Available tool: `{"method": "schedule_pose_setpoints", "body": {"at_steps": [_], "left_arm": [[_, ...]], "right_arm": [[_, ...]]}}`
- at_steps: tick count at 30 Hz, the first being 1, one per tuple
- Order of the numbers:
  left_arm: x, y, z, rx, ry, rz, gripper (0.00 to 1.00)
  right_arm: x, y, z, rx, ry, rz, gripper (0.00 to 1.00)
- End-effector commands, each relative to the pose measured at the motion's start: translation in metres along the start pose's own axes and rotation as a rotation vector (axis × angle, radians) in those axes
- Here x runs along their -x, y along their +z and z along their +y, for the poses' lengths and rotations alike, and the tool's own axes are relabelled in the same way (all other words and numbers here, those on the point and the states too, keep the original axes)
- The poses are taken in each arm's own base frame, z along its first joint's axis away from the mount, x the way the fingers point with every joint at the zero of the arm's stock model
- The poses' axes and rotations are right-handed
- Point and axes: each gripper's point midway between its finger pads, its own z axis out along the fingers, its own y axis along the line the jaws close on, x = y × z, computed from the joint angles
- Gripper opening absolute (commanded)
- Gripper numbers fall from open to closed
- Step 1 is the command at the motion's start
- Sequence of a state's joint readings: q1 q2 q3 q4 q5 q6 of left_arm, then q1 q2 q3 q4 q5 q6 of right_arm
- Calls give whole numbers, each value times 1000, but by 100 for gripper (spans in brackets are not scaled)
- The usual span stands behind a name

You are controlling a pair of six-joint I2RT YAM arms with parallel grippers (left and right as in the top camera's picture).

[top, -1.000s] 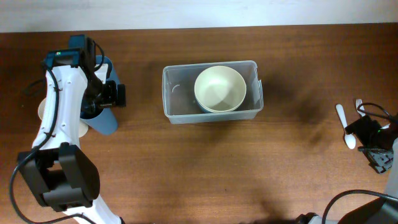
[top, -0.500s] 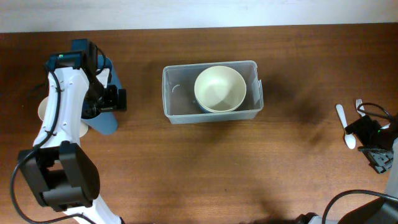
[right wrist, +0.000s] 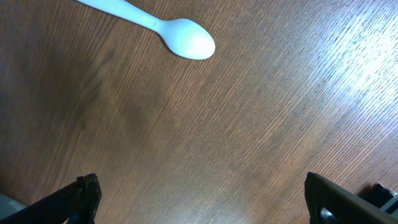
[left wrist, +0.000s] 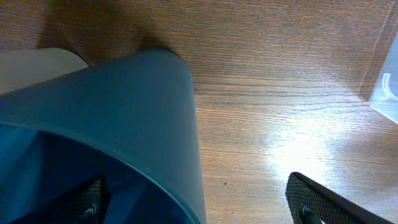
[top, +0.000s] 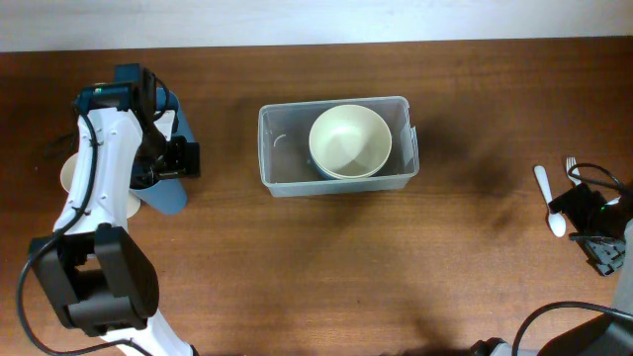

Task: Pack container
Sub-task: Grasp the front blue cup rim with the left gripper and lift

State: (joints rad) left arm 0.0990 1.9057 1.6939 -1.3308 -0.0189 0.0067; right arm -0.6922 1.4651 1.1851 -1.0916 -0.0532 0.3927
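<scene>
The blue cup goes into the clear container, so my left gripper will grab it by its rim [left wrist: 176,191] next.
The clear container [top: 282,168] sits at mid-table with a cream bowl [top: 349,140] inside its right half. A blue cup [top: 168,193] stands upright at the left, seen close up as the blue cup [left wrist: 124,118] in the left wrist view. My left gripper [top: 176,158] is open astride that cup's rim. In the wrist view the left gripper [left wrist: 202,202] has one finger inside the cup's mouth and the other out over bare wood, apart from the wall. My right gripper [right wrist: 199,199] stands open over bare table at the far right.
A white spoon [top: 549,203] and a fork [top: 572,168] lie at the right edge; the spoon [right wrist: 186,40] shows just beyond my right fingers. A cream cup [top: 67,173] sits partly hidden under the left arm, beside the blue cup.
My left gripper has shifted slightly toward the table's front along the blue cup, and its jaws have narrowed a little. The right arm has not moved.
</scene>
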Motion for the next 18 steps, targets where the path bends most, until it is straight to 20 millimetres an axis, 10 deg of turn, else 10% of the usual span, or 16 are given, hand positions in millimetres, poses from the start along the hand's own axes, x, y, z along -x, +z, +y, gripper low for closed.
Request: {"method": "schedule_pose_setpoints", "body": {"at_steps": [1, 18], "left_arm": [[-1, 5, 1, 7, 9, 14, 90], [-4, -5, 1, 7, 9, 26, 25]], "right_arm": [[0, 0, 0, 2, 11, -1, 99], [0, 0, 0, 2, 11, -1, 99]]}}
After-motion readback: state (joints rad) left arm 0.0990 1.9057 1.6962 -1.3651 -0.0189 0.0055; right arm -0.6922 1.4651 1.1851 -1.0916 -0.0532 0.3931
